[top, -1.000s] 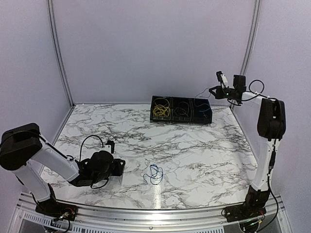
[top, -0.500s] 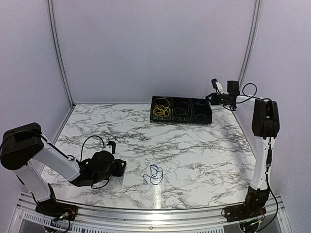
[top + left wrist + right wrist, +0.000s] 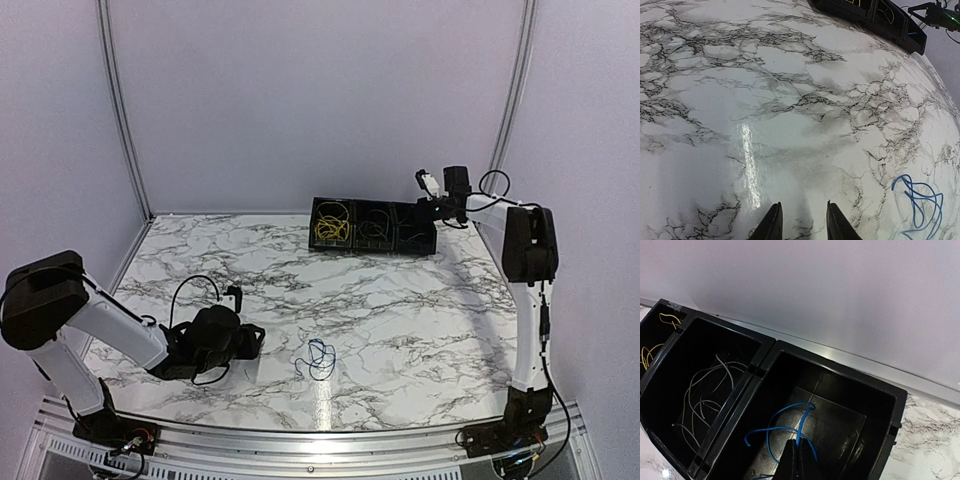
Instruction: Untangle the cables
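Note:
My left gripper grabs the blue cable by its loose near strand (image 3: 299, 366) (image 3: 909, 232) next, which leaves the coiled loops free to draw out.
A black three-compartment tray (image 3: 437, 244) stands at the back. Yellow cables (image 3: 331, 226) lie in its left compartment and grey cables in the middle one. My right gripper (image 3: 428, 203) hangs over the right compartment. In the right wrist view it (image 3: 800, 444) is shut on a blue cable (image 3: 771, 431) that loops down into that compartment. Another blue cable (image 3: 320, 358) lies loose on the table near the front. My left gripper (image 3: 257, 339) is open and empty, low over the table, left of that cable. The left wrist view shows the cable (image 3: 920, 204) to the right of the gripper (image 3: 803, 220).
The marble table (image 3: 400, 310) is walled at the back and sides, with metal corner posts (image 3: 118, 110). In the right wrist view the middle compartment holds thin wires (image 3: 702, 396) and yellow wire (image 3: 666, 318) shows at far left. The tray (image 3: 875, 17) sits far off in the left wrist view.
My right gripper has moved left and down from beside the tray to over its right compartment, holding the blue cable. My left gripper has shifted slightly right toward the loose blue cable.

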{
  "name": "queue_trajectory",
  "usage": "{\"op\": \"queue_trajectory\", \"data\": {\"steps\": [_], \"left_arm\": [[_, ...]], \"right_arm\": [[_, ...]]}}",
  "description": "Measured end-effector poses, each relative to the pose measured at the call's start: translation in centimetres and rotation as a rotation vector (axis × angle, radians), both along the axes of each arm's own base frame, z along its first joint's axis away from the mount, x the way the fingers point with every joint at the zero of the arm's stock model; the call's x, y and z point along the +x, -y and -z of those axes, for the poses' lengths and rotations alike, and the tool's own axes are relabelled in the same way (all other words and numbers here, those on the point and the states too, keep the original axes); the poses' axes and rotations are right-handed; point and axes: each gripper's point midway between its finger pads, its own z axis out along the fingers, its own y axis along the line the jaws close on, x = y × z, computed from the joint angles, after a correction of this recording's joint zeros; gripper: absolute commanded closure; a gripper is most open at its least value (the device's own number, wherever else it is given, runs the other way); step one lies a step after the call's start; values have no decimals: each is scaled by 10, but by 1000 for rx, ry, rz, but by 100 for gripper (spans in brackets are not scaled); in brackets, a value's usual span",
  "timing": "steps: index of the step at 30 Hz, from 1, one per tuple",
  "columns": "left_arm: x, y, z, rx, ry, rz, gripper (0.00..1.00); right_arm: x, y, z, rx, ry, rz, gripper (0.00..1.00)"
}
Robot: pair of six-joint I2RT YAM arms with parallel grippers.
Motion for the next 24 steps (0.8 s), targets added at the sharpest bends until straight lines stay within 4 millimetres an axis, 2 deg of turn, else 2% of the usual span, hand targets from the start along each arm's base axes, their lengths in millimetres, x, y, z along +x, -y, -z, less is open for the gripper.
{"op": "queue_trajectory", "data": {"steps": [2,4,6,8,10,13,17,20,22,24], "left_arm": [[2,3,-3,-5,4,0,68],[3,4,-5,-5,7,2,67],[3,5,-6,3,8,6,67],[3,4,-6,10,8,9,67],[3,4,-8,12,11,11,67],[3,4,-13,12,20,17,67],[1,6,-16,7,20,35,67],[-3,11,-14,-2,1,67,67],[-8,16,-12,-14,-22,102,66],[-15,23,-11,-31,-47,147,64]], "right_arm": [[-2,1,2,-20,-12,5,96],[-4,4,4,-36,-22,14,77],[-10,7,4,-55,-33,19,65],[-20,11,0,-80,-46,19,59],[-28,13,-13,-96,-43,18,55],[-46,16,-49,-110,-1,19,51],[-85,17,-107,-99,94,15,51],[-120,7,-144,-48,180,-42,54],[-143,-6,-154,-9,215,-104,57],[-171,-28,-149,28,221,-194,57]]}}
